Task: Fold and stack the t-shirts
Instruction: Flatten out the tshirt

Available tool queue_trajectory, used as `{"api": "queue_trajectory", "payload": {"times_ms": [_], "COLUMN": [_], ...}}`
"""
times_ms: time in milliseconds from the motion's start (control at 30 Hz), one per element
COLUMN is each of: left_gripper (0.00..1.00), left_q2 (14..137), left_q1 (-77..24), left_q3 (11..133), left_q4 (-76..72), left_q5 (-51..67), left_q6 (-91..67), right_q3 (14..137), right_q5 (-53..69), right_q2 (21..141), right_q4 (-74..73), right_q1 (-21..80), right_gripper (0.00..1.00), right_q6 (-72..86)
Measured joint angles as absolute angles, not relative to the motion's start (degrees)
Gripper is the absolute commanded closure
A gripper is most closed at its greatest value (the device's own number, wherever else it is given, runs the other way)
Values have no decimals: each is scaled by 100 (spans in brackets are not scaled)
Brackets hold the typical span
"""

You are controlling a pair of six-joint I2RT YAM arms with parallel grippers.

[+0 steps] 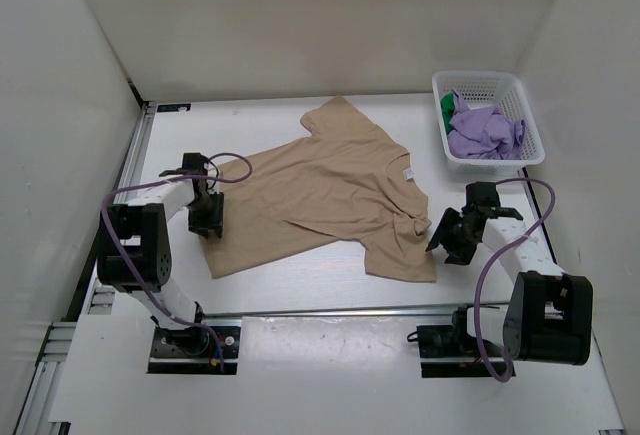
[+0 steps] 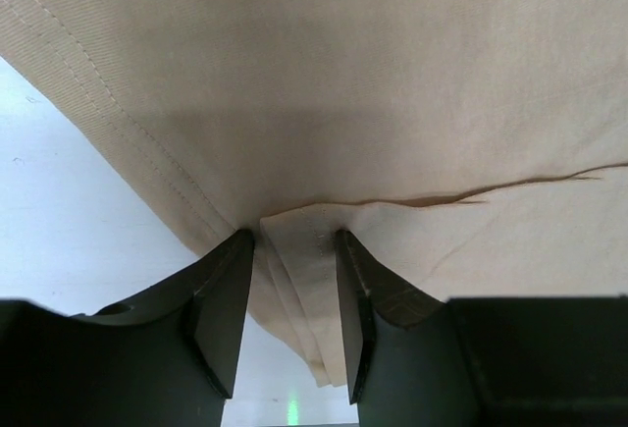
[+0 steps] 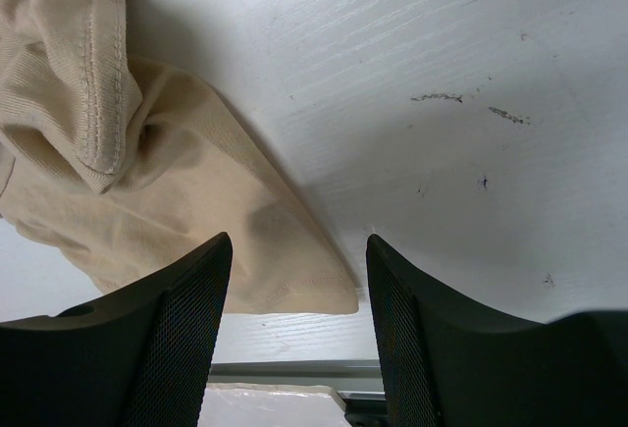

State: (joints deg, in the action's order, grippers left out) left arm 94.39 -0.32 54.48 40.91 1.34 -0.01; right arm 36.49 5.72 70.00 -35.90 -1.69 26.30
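Next, my right gripper grabs the tan t-shirt (image 1: 330,180) by its flat near corner (image 1: 427,273), opposite the hem at my left gripper, to spread the t-shirt for folding.
A tan t-shirt (image 1: 330,180) lies spread, a little rumpled, across the middle of the white table. My left gripper (image 1: 207,217) is at the shirt's left edge. In the left wrist view its jaws (image 2: 292,240) stand apart with a folded bit of the tan hem (image 2: 304,280) between them, and white table shows beside the cloth. My right gripper (image 1: 450,240) is at the shirt's lower right corner. Its jaws (image 3: 299,245) are open over that flat corner (image 3: 294,285), not touching it. A light purple t-shirt (image 1: 485,130) and a green one (image 1: 447,105) are bunched in the basket.
The white lattice basket (image 1: 490,163) stands at the back right of the table. White walls close in the left, back and right sides. A metal rail (image 1: 330,310) runs along the near edge of the table between the arm bases.
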Motion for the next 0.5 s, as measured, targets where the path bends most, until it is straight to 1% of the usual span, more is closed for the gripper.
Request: {"api": "queue_trajectory", "payload": {"times_ms": [33, 133, 400, 467, 500], "left_gripper": [56, 59, 59, 55, 55], "left_q2": [9441, 9443, 9360, 9271, 9229], "left_q1": [-32, -32, -56, -60, -67], "left_q3": [5452, 5452, 5450, 5450, 5446], "left_q4": [4091, 4088, 4088, 4088, 4084], "left_q5": [126, 132, 193, 193, 196], "left_q6": [-1, 3, 1, -1, 1], "right_q3": [3649, 3649, 3649, 3649, 3649], "right_q5": [572, 572, 572, 572, 572], "right_q2": [7000, 7000, 7000, 7000, 7000], "right_q4": [-3588, -3588, -3588, -3588, -3590], "right_q1": [-169, -169, -169, -169, -169], "right_gripper": [38, 38, 38, 38, 38], "right_q6": [2630, 2630, 2630, 2630, 2630]}}
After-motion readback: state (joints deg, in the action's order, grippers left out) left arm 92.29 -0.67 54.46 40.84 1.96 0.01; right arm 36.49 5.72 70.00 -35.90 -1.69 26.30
